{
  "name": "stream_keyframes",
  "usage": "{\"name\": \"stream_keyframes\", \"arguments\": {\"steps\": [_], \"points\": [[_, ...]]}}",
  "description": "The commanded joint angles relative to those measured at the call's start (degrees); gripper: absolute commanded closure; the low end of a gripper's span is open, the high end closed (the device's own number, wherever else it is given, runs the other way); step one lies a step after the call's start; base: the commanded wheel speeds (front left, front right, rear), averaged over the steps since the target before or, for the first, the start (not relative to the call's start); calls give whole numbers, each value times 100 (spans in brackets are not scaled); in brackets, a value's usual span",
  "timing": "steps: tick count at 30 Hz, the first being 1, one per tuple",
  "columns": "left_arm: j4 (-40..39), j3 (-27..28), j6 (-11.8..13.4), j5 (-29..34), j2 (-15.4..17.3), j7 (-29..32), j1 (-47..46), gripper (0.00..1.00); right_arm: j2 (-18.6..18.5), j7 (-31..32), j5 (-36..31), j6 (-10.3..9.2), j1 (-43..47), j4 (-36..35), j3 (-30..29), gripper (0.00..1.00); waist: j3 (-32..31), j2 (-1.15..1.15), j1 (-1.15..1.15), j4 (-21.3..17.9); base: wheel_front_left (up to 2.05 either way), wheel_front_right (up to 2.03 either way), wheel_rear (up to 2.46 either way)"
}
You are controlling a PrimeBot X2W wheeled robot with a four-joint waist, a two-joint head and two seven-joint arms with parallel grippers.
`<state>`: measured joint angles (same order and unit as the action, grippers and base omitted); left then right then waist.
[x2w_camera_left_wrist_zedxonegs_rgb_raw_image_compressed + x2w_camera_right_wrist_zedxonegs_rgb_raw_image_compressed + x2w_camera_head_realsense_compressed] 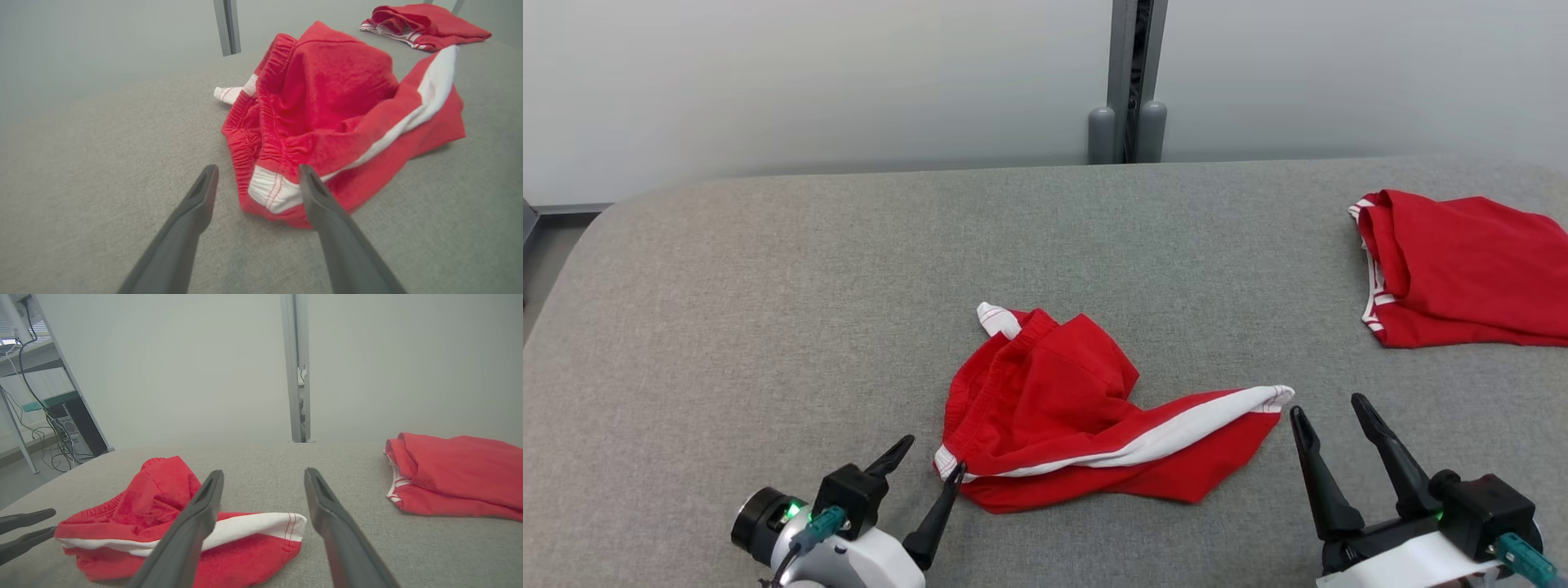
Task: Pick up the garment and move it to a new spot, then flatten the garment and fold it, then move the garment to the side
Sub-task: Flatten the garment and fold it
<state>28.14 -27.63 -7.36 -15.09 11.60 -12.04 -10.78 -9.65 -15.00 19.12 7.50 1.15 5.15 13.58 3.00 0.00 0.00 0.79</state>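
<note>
My left gripper should next grab the white waistband corner (946, 461) to pick up the shorts, as it stands up in a fold while the crumpled red cloth (1057, 392) lies slack.
The garment (1062, 408) is a pair of red shorts with a white side stripe, lying crumpled in the middle of the grey table (768, 286). My left gripper (933, 454) stands open at the garment's near-left corner. One fingertip reaches the white patch of the waistband (269, 190), and the jaws hold nothing. In the left wrist view, the garment (335, 102) lies just beyond the left gripper (257, 169). My right gripper (1327, 406) is open just right of the white leg hem (286, 522), apart from the cloth. In the right wrist view, the right gripper (263, 473) points past the garment (155, 498).
A second red garment (1462, 269) lies folded at the table's far right. A grey metal post (1131, 82) rises behind the table's far edge against a pale wall. The table's left corner is rounded. A shelf with cables (41, 396) stands beyond it.
</note>
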Motion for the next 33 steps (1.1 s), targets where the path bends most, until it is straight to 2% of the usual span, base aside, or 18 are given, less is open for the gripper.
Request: {"name": "stream_keyframes", "arguments": {"steps": [1, 6, 8, 9, 11, 12, 18, 23, 28, 33], "points": [[95, -112, -16, -127, 93, 28, -194, 0, -68, -33, 11, -1, -109, -31, -9, 0, 86, 0, 0, -43, 0, 0, 0], [406, -504, -13, -425, 212, 128, -481, 2, -110, -33, 7, -1, -184, -65, -30, 0, 209, 0, 0, -108, 0, 0, 0], [491, -640, -13, -551, 233, 125, -561, 17, -118, -33, 2, -1, -193, -81, -54, 0, 242, 0, 0, -130, 0, 0, 0], [531, -720, -14, -607, 254, 123, -584, 47, -122, -33, -4, -1, -188, -86, -64, 0, 252, 0, 0, -140, 0, 0, 0], [597, -839, -14, -723, 280, 99, -652, 74, -121, -33, -15, -1, -198, -93, -71, 0, 260, 0, 0, -152, 0, 0, 0], [633, -900, -14, -781, 282, 86, -670, 100, -122, -33, -19, -1, -201, -91, -75, 0, 258, 0, 0, -153, 0, 0, 0], [767, -1178, -14, -1048, 326, 41, -793, 100, -147, -33, -14, -1, -221, -71, -95, 0, 239, 0, 0, -136, 0, 0, 0], [805, -1129, -14, -1267, 335, -132, -774, 100, -122, -33, 72, -1, -314, 117, -120, 0, 233, 0, 0, -81, 0, 0, 0], [474, -828, -15, -1632, 276, -281, -583, 100, -197, -33, 494, 0, -595, 749, 115, 0, 317, 0, 0, 19, 0, 0, 0], [27, -528, -15, -1876, 277, -313, -402, 100, -337, -33, 1184, 0, -1011, 1562, 653, 0, 389, 0, 0, 165, 0, 0, 0]]}}
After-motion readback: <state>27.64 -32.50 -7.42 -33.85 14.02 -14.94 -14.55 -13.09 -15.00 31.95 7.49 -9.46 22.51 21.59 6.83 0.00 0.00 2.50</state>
